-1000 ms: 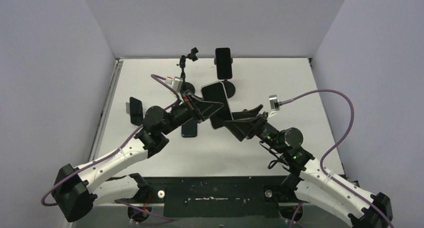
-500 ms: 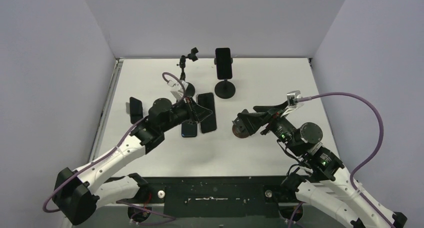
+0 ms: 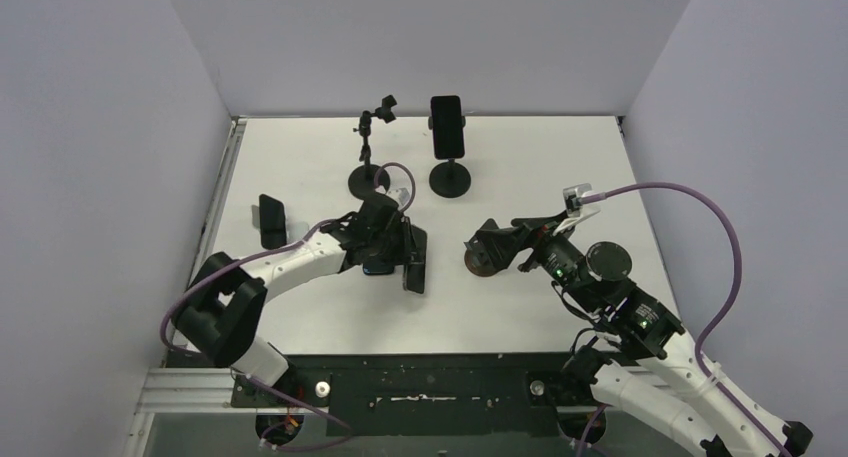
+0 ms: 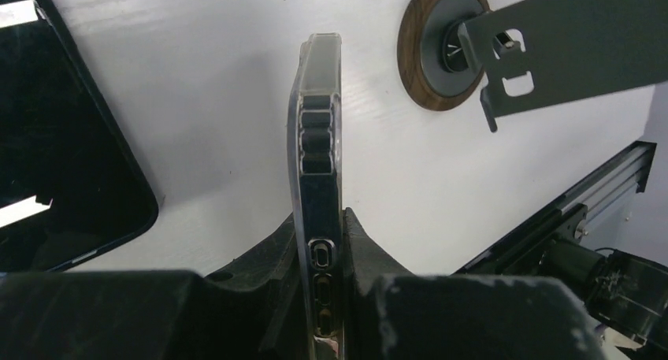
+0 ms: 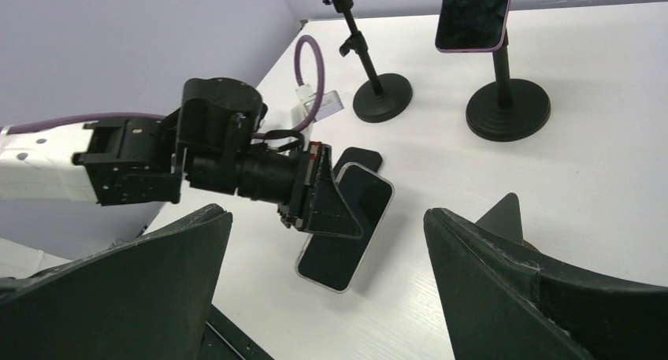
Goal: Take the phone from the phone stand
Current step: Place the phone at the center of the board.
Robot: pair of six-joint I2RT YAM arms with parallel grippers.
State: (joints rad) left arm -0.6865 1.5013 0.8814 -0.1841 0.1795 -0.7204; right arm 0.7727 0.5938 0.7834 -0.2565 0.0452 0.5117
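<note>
The black phone hangs edge-on above the white table and would drop and fall over if I opened my left gripper now, so that gripper should first lower it about 5 cm and move it about 5 cm outward, then let go.
My left gripper [image 3: 408, 260] is shut on a black phone in a clear case [image 3: 415, 267] and holds it edge-on, low over the white table. The left wrist view shows the phone's edge [image 4: 319, 139] pinched between both fingers. The right wrist view shows the phone [image 5: 346, 234] tilted, its lower corner near the table. The phone stand [image 3: 482, 259], a round wooden base [image 4: 441, 57] with a grey metal plate, is to the right, at my right gripper [image 3: 488, 247]. The right gripper [image 5: 327, 213] is open wide with nothing between its fingers.
A phone on a black stand [image 3: 447, 125] and a bare black clamp stand [image 3: 368, 180] are at the back. A black phone [image 3: 271, 220] lies at the left. Another dark phone [image 4: 63, 139] lies flat beside the left gripper. A rail [image 3: 430, 387] runs along the near edge.
One second ago both grippers met at the phone up in the air. The right gripper drew back to the right; the left carried the phone off, lowered it and turned it edge-on.
</note>
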